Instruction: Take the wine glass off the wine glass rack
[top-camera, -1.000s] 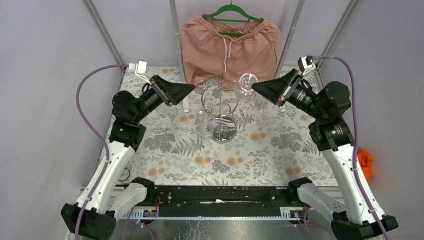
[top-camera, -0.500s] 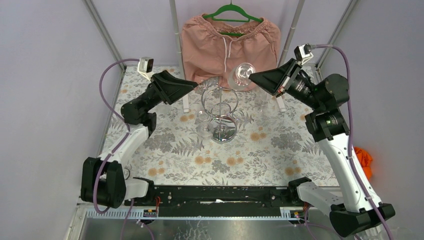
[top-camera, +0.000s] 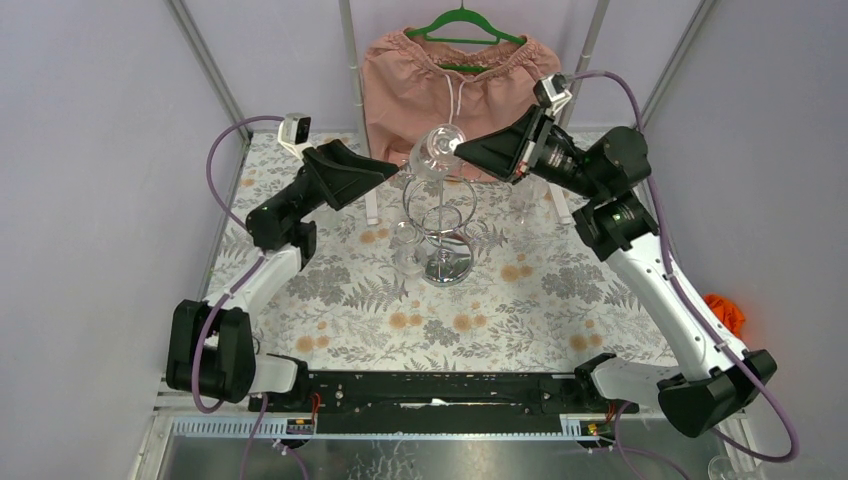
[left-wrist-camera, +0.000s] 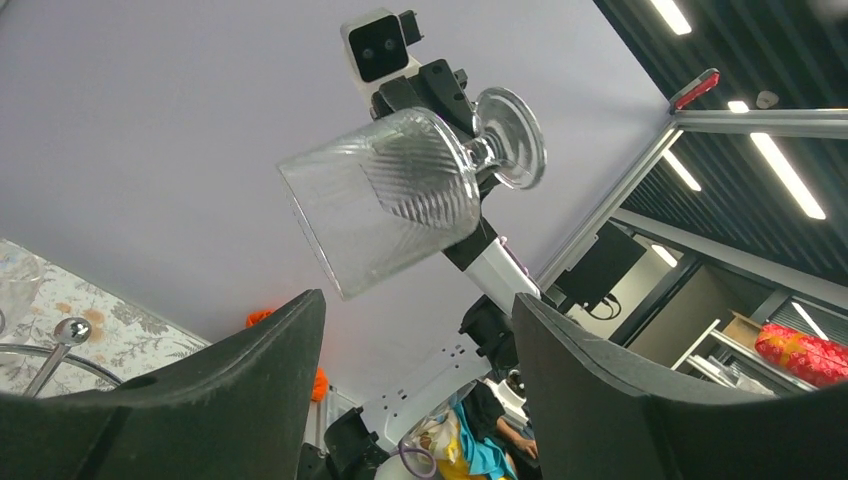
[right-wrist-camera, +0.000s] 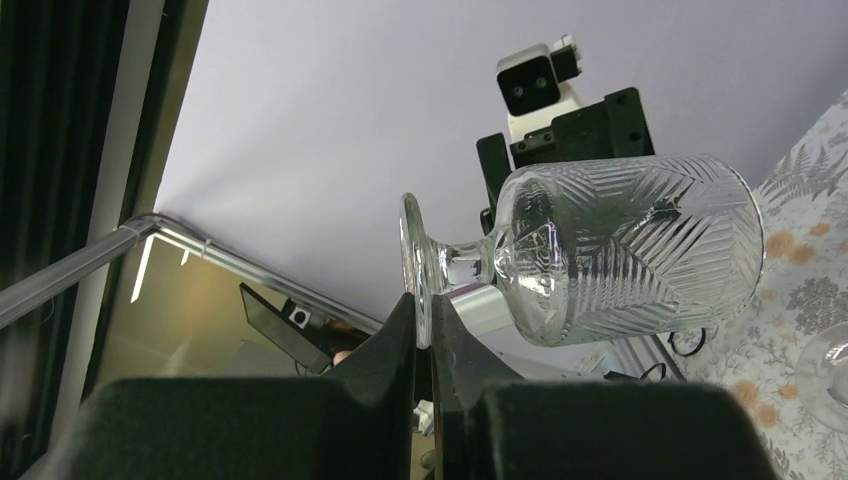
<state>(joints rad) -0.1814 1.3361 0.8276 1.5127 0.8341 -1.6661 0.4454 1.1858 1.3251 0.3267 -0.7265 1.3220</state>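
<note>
The left gripper grabs the wine glass by its rim (top-camera: 417, 160) (left-wrist-camera: 315, 232) next, which leaves the round foot free to stand on the tabletop.
The wine glass (top-camera: 436, 151) is a cut-pattern clear glass held on its side above the top of the wine glass rack (top-camera: 440, 212). My right gripper (top-camera: 460, 152) is shut on the edge of its round foot (right-wrist-camera: 414, 262), and the bowl (right-wrist-camera: 630, 245) points away toward the left arm. My left gripper (top-camera: 385, 172) is open and empty, just left of the rack's top rings and a little below the glass. In the left wrist view the glass (left-wrist-camera: 385, 200) hangs above and between the open fingers (left-wrist-camera: 250, 400). The rack's mirrored base (top-camera: 446, 266) stands on the table.
Another clear glass (top-camera: 405, 246) hangs low on the rack's left side, and one more shows at the lower right of the right wrist view (right-wrist-camera: 830, 380). Pink shorts (top-camera: 455, 85) hang on a green hanger behind the rack. The table has a floral cloth (top-camera: 540, 300).
My right gripper has carried the wine glass left, from right of the rack to above its top. My left arm rose and reached toward the rack a second ago and has since moved further.
</note>
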